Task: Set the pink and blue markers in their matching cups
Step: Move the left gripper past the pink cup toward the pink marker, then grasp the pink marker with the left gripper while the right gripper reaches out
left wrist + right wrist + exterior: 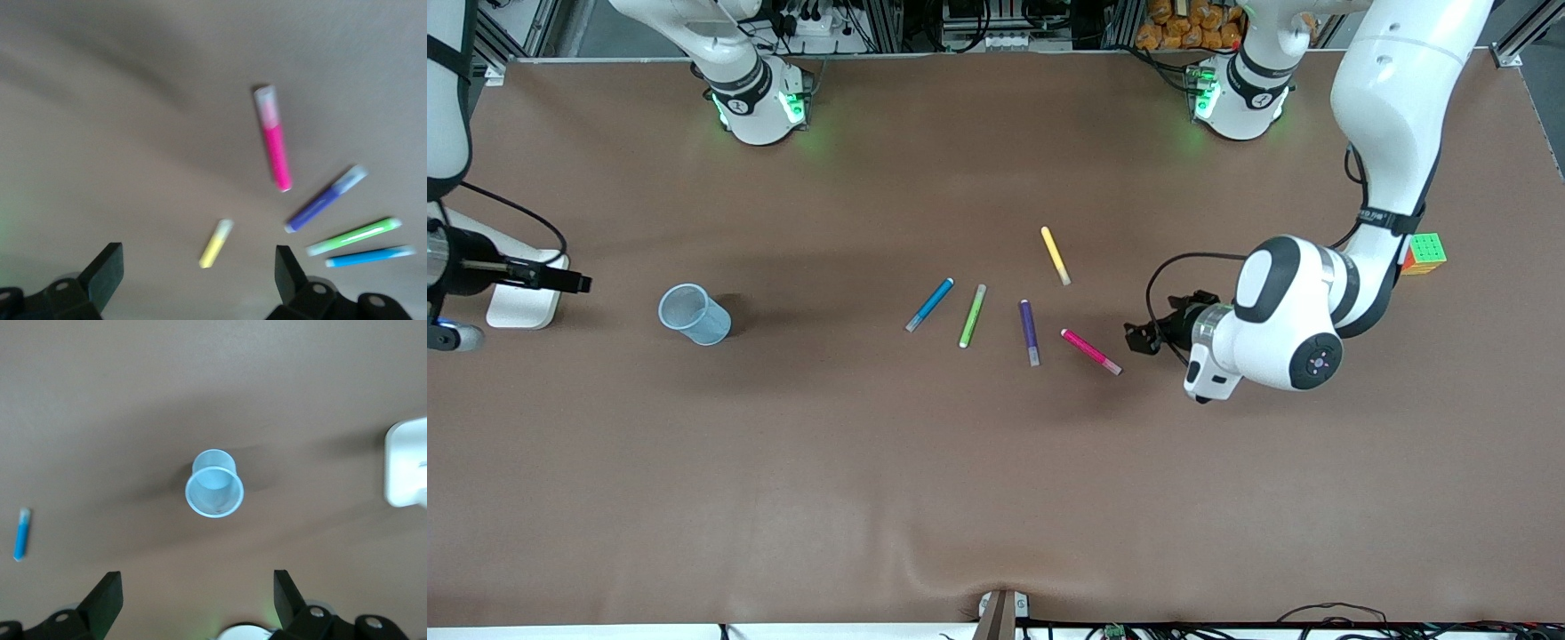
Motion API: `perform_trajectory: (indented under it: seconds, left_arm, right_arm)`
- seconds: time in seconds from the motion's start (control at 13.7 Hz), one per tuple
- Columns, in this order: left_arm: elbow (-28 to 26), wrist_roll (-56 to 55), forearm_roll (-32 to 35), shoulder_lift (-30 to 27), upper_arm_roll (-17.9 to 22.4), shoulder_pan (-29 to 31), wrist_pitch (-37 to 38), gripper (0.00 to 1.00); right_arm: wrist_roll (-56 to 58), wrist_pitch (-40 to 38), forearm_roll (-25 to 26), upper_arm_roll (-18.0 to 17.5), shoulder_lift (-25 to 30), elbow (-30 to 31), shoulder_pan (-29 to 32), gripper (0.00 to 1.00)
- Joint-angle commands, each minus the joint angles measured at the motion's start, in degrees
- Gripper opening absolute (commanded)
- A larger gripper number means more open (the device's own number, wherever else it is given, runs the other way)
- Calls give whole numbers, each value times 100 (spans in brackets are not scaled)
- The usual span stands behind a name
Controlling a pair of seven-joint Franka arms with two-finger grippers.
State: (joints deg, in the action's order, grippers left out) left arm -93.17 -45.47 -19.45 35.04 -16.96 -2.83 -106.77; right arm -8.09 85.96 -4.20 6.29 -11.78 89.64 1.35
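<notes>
I should put the pink marker in the matching cup, so my left gripper should next grab the pink marker's body [1096, 356] [274, 138] beside the marker's clear end.
The magenta-pink marker [1090, 351] lies flat on the brown table; it also shows in the left wrist view [275, 143]. The sky-blue marker [930, 304] lies nearer the right arm's end and shows in both wrist views [370, 257] [22, 542]. The pale blue cup [694, 314] stands upright and empty toward the right arm's end [214, 485]. No pink cup is in view. My left gripper [1143, 338] [197, 267] is open and empty over the table beside the pink marker. My right gripper [580, 284] [197, 587] is open and empty, beside the blue cup.
A lime-green marker [972, 316], a dark purple marker [1029, 332] and a yellow marker [1055, 255] lie among the task markers. A colourful puzzle cube [1424, 253] sits by the left arm. A white block [525, 302] lies below the right gripper.
</notes>
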Motion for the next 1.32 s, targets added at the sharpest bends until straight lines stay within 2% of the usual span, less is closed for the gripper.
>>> perform_trajectory:
  seconds: [0.0, 0.15, 0.37, 0.81, 1.03, 1.25]
  left_arm:
    - [167, -575, -331, 274, 62, -50, -414, 100]
    - [281, -805, -332, 467, 70, -112, -564, 100]
    - [299, -814, -340, 661, 70, -121, -810, 100]
    - [395, -1155, -367, 1065, 62, -253, -1259, 86]
    - [668, -1665, -323, 1311, 88, -578, -1364, 79]
    - [695, -1720, -323, 1382, 123, -613, -1373, 72]
  right_arm:
    - [-544, 351, -151, -93, 501, 756, -65, 100]
    - [-553, 369, -467, -85, 537, 888, -30, 100]
    - [-921, 684, -590, -85, 800, 1379, -65, 100]
    - [-1544, 817, -801, -163, 941, 1697, -196, 100]
    - [-2562, 1001, -811, -592, 1020, 1837, -329, 100]
    - [-3433, 1457, -819, -1137, 1134, 2188, -329, 100]
